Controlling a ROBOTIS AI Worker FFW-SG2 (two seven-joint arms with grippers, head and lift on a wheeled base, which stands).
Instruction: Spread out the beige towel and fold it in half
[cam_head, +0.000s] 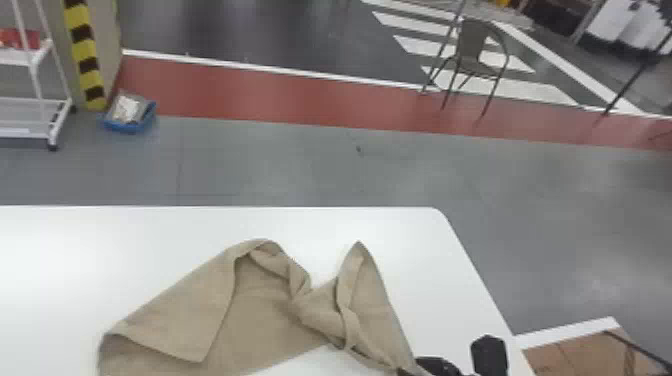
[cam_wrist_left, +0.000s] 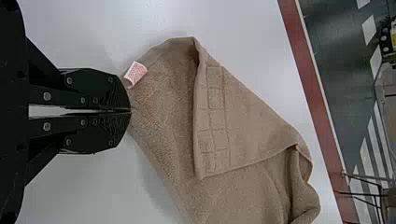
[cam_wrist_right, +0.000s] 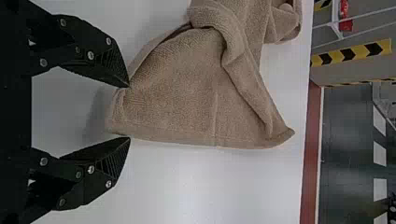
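My right gripper grips the towel's hemmed corner (cam_head: 407, 366) next, to spread the beige towel's twisted part (cam_head: 345, 304) out flat.
In the head view my right gripper (cam_head: 459, 361) is at the bottom edge, close to the right end of the beige towel (cam_head: 175, 310). The towel is crumpled on the table, its left part folded over and its right part twisted into a raised point. My left gripper (cam_wrist_left: 130, 110) is shut on the towel's edge (cam_wrist_left: 159, 102) beside a small pinkish tag (cam_wrist_left: 135, 73). In the right wrist view my right gripper (cam_wrist_right: 129, 112) stands open, and a corner of the towel (cam_wrist_right: 177, 98) lies at the gap between its fingertips.
The white table (cam_head: 380, 225) has a rounded far right corner. Beyond it on the floor are a blue tray (cam_head: 131, 124), a white rack (cam_head: 37, 100) and a chair (cam_head: 472, 55). A brown box-like object (cam_head: 575, 357) is off the table's right edge.
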